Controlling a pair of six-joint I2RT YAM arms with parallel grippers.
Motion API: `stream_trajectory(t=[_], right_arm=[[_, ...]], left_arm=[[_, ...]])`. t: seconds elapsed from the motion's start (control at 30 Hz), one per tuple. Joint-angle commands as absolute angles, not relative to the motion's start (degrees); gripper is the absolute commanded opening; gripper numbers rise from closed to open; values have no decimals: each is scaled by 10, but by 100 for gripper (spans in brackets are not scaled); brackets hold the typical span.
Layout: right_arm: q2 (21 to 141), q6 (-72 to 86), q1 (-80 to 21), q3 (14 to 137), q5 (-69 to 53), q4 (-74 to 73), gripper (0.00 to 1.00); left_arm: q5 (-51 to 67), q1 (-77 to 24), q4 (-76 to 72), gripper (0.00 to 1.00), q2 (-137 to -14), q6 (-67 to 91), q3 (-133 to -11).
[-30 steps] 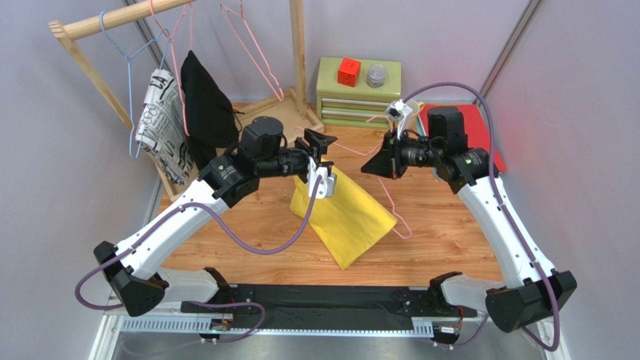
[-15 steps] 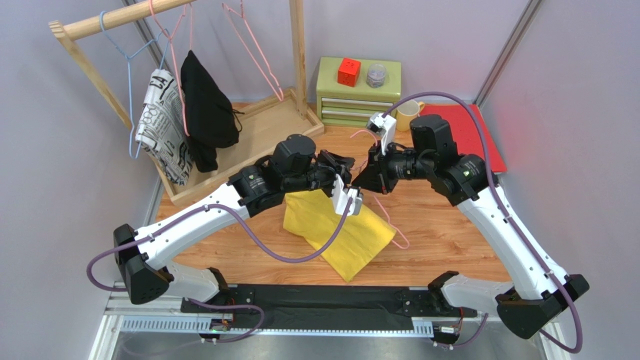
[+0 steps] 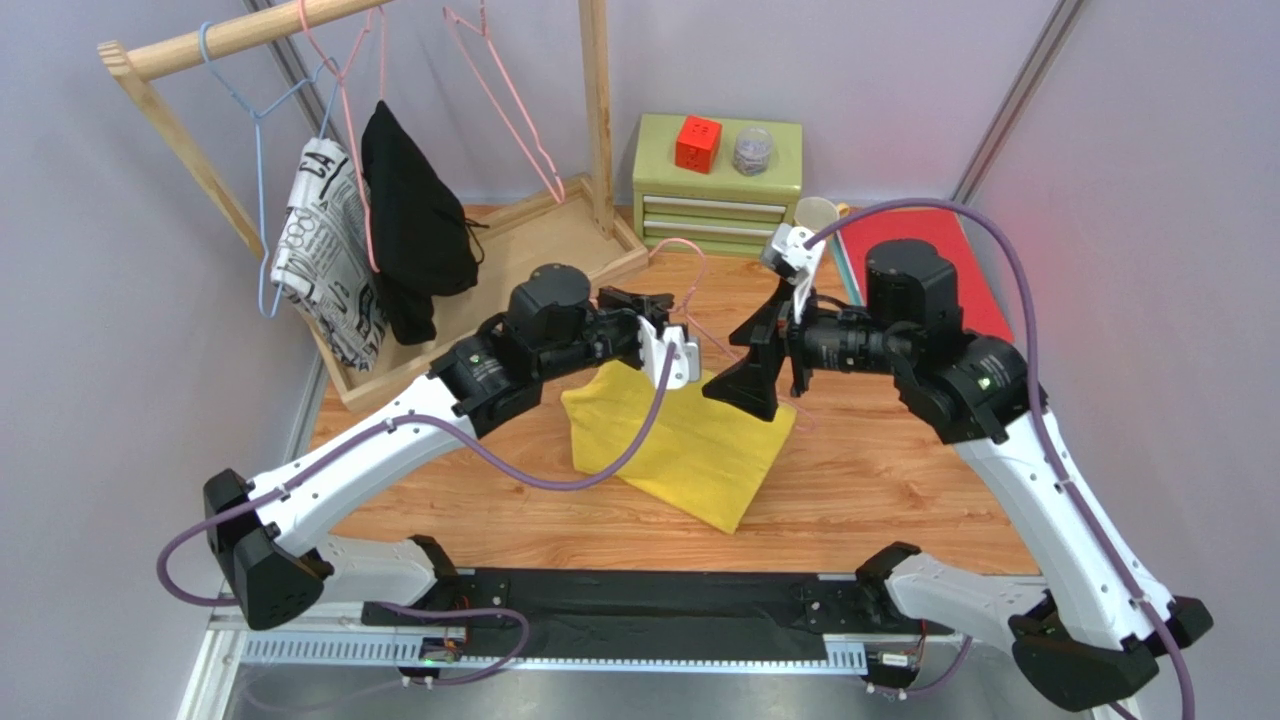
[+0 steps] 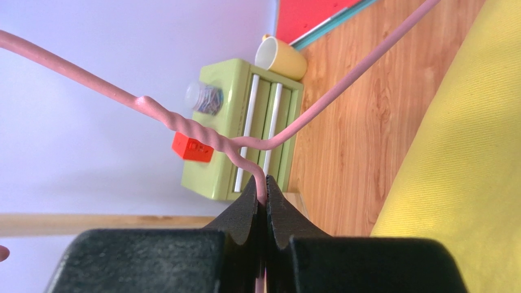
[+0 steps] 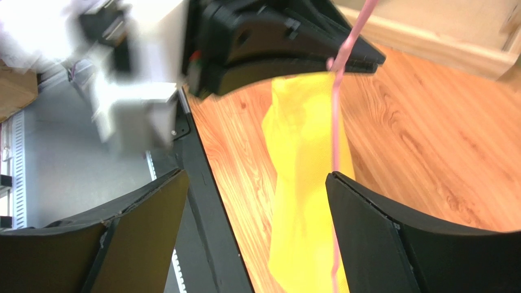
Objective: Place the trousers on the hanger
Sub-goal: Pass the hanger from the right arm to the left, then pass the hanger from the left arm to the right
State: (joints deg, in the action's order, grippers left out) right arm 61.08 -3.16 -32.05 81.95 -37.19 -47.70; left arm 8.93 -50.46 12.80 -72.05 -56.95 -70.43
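My right gripper should next grab the pink hanger's sloping side wire. The hook then stays free to hang the trousers on the rack.
My left gripper is shut on the pink wire hanger, just below its twisted neck. From above, the left gripper holds the hanger above the table's middle. The yellow trousers hang folded over the hanger, under both grippers. In the right wrist view the trousers hang along the hanger's pink wire below the left gripper. My right gripper is open, with cloth and wire beyond its fingers. Seen from above, the right gripper sits just right of the hanger.
A wooden rack at the back left carries more wire hangers, a black garment and a patterned garment. Behind stand a green drawer box with a red cube, a yellow cup and a red mat.
My left gripper shut on the hanger's neck. The right gripper, which was shut, opened and drew back to the right. The trousers swung slightly with the hanger above the table.
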Motion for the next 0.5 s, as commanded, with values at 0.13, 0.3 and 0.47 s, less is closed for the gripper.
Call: stream_trajectory(t=[0.13, 0.3, 0.47], right_arm=[[581, -32, -270, 816, -490, -449, 91], [608, -4, -252, 827, -561, -454, 86], [628, 25, -236, 875, -615, -448, 78]], left_arm=[[265, -433, 4, 0, -620, -446, -726], [332, -410, 9, 0, -604, -414, -744], [361, -403, 31, 0, -596, -436, -746]])
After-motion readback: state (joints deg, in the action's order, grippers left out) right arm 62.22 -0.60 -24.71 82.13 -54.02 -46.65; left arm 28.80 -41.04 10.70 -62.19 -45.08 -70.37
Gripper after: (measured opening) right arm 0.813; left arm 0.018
